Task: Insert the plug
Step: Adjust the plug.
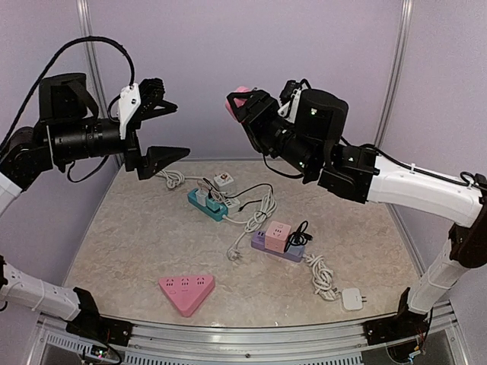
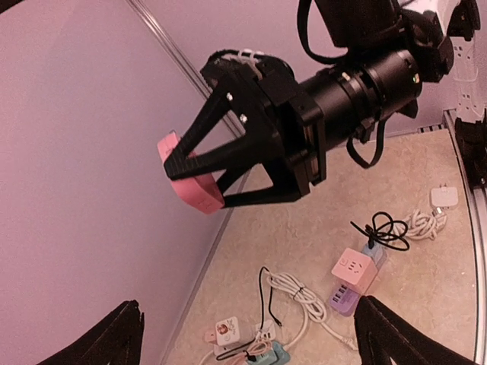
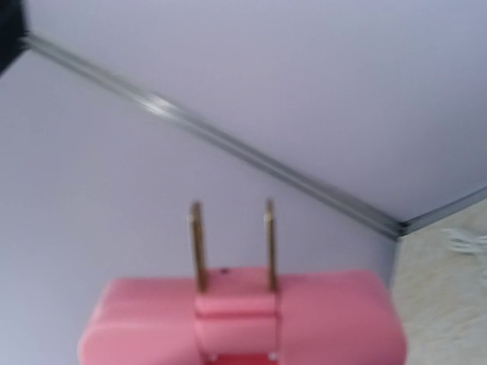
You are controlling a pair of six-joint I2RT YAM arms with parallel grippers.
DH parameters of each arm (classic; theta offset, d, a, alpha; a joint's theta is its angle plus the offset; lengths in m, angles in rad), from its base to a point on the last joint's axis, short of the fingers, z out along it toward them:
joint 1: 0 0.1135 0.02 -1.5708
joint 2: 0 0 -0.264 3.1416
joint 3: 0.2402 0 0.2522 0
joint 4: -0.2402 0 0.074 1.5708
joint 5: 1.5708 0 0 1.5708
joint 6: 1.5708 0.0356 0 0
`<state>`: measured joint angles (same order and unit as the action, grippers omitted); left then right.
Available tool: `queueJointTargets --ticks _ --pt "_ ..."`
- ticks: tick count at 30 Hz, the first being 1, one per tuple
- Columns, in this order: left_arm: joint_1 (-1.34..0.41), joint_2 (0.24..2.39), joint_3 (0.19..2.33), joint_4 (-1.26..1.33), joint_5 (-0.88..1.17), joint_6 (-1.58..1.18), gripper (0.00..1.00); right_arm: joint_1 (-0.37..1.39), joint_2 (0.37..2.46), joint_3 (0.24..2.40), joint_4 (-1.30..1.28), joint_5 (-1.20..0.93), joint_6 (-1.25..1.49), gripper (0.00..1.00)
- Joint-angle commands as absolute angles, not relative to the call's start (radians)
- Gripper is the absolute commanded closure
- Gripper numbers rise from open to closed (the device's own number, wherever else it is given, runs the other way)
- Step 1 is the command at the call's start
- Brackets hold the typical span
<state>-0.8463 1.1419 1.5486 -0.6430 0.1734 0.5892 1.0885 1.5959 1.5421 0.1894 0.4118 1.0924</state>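
Note:
My left gripper should next hold the plug by the end opposite its brass prongs. The prong side then stays free to insert.
The plug (image 1: 240, 96) is a pink block with two brass prongs, held high above the table near the back wall. My right gripper (image 1: 243, 106) is shut on it, one black finger on each side. In the right wrist view the plug (image 3: 243, 323) fills the bottom edge, prongs pointing up at the wall. The left wrist view shows the plug (image 2: 189, 186) clamped at the tips of the right gripper (image 2: 195, 179). My left gripper (image 1: 182, 131) hangs at the same height to the left, open and empty, apart from the plug. Its dark fingertips (image 2: 118, 338) frame the bottom corners of that view.
On the table lie a teal power strip (image 1: 207, 203) with plugs in it, a purple strip carrying a pink cube socket (image 1: 278, 239), a pink triangular socket block (image 1: 187, 291) at the front, a white adapter (image 1: 352, 298) at the front right, and tangled white cables (image 1: 262, 209).

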Motion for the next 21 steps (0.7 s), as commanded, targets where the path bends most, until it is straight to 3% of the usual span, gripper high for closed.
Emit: queueJointTargets --ticks 1,8,14,21 --pt "-0.914 1.169 1.53 -0.314 0.092 0.592 0.05 1.113 1.532 1.452 0.397 0.329 1.053 0.79" --pt "-0.934 1.315 1.551 -0.208 0.13 0.498 0.18 1.117 1.445 1.312 0.496 0.274 1.053 0.78" --pt "-0.962 1.392 1.589 -0.214 0.092 0.465 0.23 1.117 1.388 1.264 0.518 0.258 1.017 0.78" --pt "-0.995 1.444 1.647 -0.164 0.023 0.46 0.38 1.117 1.387 1.24 0.533 0.236 1.038 0.78"
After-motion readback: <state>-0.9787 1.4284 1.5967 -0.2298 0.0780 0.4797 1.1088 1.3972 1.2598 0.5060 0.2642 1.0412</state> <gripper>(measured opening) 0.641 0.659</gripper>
